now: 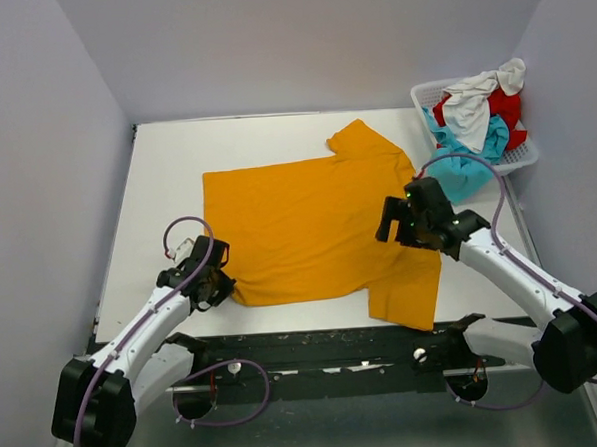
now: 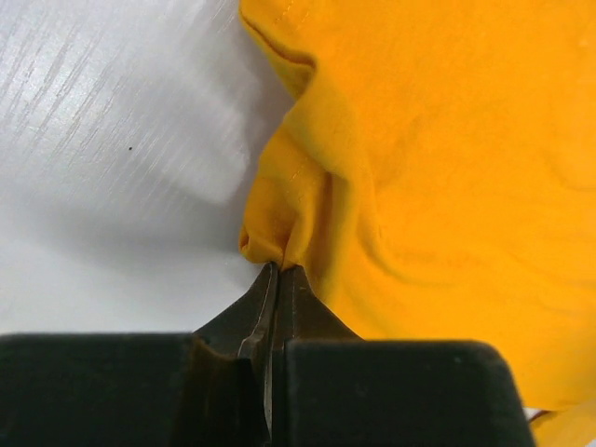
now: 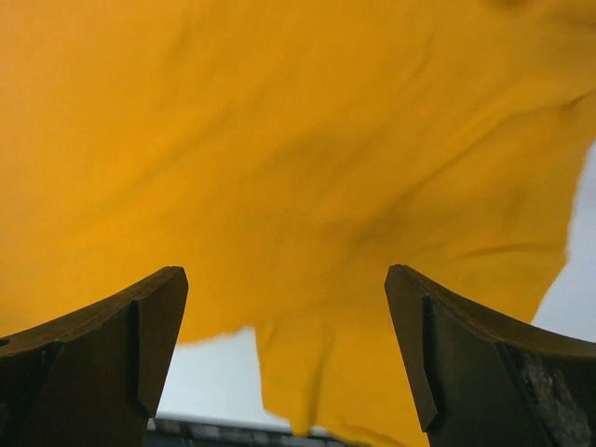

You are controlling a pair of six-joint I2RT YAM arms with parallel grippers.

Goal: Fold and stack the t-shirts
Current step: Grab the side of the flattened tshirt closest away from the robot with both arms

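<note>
Next, my right gripper grabs the mustard-orange shirt's near sleeve close to the sleeve's end, to fold the shirt's near side inward.
The mustard-orange t-shirt (image 1: 309,228) lies spread flat on the white table (image 1: 165,160). My left gripper (image 1: 220,285) is shut on the shirt's near-left corner; the left wrist view shows the cloth (image 2: 419,168) bunched between the closed fingertips (image 2: 277,270). My right gripper (image 1: 391,224) is open and empty above the shirt's right side, near the sleeve (image 1: 407,293). The right wrist view shows mostly orange cloth (image 3: 279,140) between the spread fingers (image 3: 158,326). The turquoise (image 1: 466,170), red (image 1: 503,108) and white (image 1: 473,104) t-shirts are piled in the basket.
A white plastic lattice basket (image 1: 523,157) stands at the table's far right corner, with turquoise cloth hanging over its front. Grey walls close in the left, back and right sides. The table's near edge (image 1: 314,333) runs just in front of the shirt.
</note>
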